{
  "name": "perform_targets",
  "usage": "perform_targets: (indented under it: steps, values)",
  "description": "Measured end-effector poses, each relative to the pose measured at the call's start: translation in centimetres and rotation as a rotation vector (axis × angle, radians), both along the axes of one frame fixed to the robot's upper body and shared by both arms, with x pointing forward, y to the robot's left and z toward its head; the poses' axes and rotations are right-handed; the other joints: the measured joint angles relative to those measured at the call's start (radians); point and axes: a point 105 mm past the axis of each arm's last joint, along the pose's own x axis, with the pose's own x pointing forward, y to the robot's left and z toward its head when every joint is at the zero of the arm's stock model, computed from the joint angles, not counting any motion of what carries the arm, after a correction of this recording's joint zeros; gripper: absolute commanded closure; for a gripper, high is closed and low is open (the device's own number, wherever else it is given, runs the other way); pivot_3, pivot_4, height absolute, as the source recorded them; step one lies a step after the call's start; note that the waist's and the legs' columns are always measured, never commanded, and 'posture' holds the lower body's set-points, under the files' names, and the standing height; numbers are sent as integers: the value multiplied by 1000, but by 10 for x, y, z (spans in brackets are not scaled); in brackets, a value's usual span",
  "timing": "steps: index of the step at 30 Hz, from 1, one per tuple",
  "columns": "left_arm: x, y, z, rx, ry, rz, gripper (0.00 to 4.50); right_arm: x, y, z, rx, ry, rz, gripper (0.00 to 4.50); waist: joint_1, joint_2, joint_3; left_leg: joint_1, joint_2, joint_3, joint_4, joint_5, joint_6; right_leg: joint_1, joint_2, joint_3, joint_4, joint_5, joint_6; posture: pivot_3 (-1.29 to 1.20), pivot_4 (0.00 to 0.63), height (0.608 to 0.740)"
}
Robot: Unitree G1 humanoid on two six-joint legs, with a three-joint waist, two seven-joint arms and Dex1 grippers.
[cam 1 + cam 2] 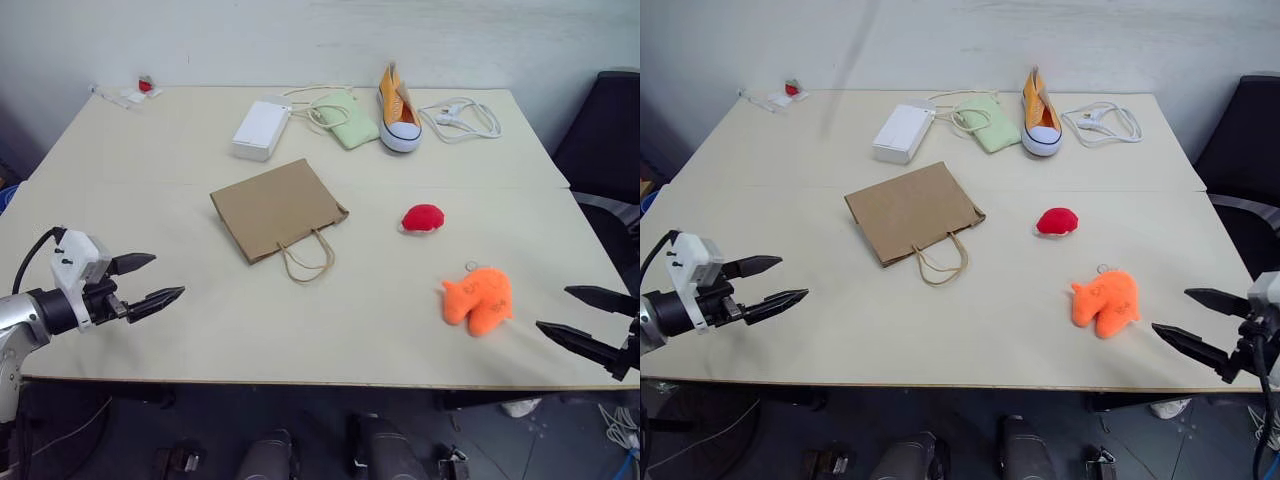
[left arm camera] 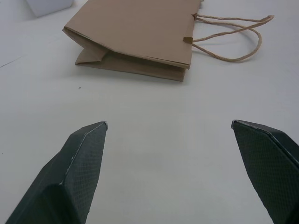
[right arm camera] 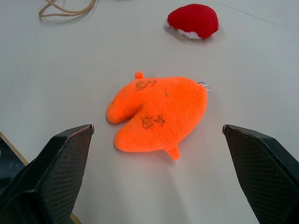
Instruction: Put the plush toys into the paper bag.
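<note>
My left gripper should next grip the paper bag by its cord handle point(image 1: 331, 257). That will hold the paper bag's opening point(image 1: 298, 240) open for the plush toys.
The brown paper bag point(image 1: 277, 208) lies flat at the table's middle, its cord handles point(image 1: 308, 257) toward the front edge. To its right rests the red plush toy point(image 1: 423, 217). Nearer the front right lies the orange plush toy point(image 1: 480, 298) with a metal ring at its top. My left gripper point(image 1: 152, 282) hovers open over the front left of the table and points at the bag point(image 2: 135, 35). My right gripper point(image 1: 582, 315) stands open at the front right edge, aimed at the orange toy point(image 3: 159, 112), with the red toy point(image 3: 194, 20) beyond it. Nothing is between either pair of fingers.
At the back of the table stand a white box point(image 1: 261, 127), a pale green pouch point(image 1: 345, 120), an orange-and-white sneaker point(image 1: 398, 110) and a coiled white cable point(image 1: 462, 117). Small items point(image 1: 138, 92) lie at the back left corner. A black chair point(image 1: 605, 140) stands to the right.
</note>
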Motion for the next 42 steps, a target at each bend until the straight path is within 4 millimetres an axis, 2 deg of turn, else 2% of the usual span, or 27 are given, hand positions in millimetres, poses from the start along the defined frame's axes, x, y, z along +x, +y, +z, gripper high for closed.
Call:
perform_targets:
  steps: [10,22,24,27,30,34,36,39,42]
  values:
    - [1,0,-2,37,-17,-2,27,-2,-14,-5,-7,-9,-16,0,0,0,0,0,0,0,0,0,0,0,0,0,0,0,0,0,150,740]
    - [3,-6,-1,64,-40,-31,27,0,-16,-2,-9,-37,-18,0,0,0,0,0,0,0,0,0,0,0,0,0,0,0,0,0,150,740]
    - [10,-22,8,68,-69,-100,27,1,-4,4,-5,-52,24,0,5,0,0,0,0,0,1,0,0,0,0,0,1,0,0,0,150,740]
    - [19,-58,25,124,-142,-264,27,1,21,17,-29,-76,133,0,9,0,0,0,0,0,2,0,0,0,0,0,3,0,0,0,150,740]
    - [24,-86,28,212,-168,-398,27,2,53,27,-38,-101,254,0,4,0,0,0,0,0,2,0,-1,0,1,0,4,0,1,0,150,740]
    - [37,-119,24,301,-196,-546,27,9,99,33,-45,-144,380,0,1,0,0,0,0,0,4,1,-2,0,2,-1,5,0,1,0,150,740]
    - [47,-134,15,351,-196,-594,27,10,120,33,-49,-156,433,0,3,0,0,-1,0,0,5,1,-2,0,2,-1,5,0,1,0,150,740]
    - [61,-146,-4,403,-179,-626,27,14,138,30,-33,-152,449,0,6,0,0,-2,0,0,5,1,-1,-1,3,-1,6,1,1,0,150,740]
    - [77,-152,-11,424,-194,-616,642,20,146,29,-19,-158,432,0,10,-1,0,-4,0,0,6,1,-1,-2,3,-1,5,1,2,0,150,740]
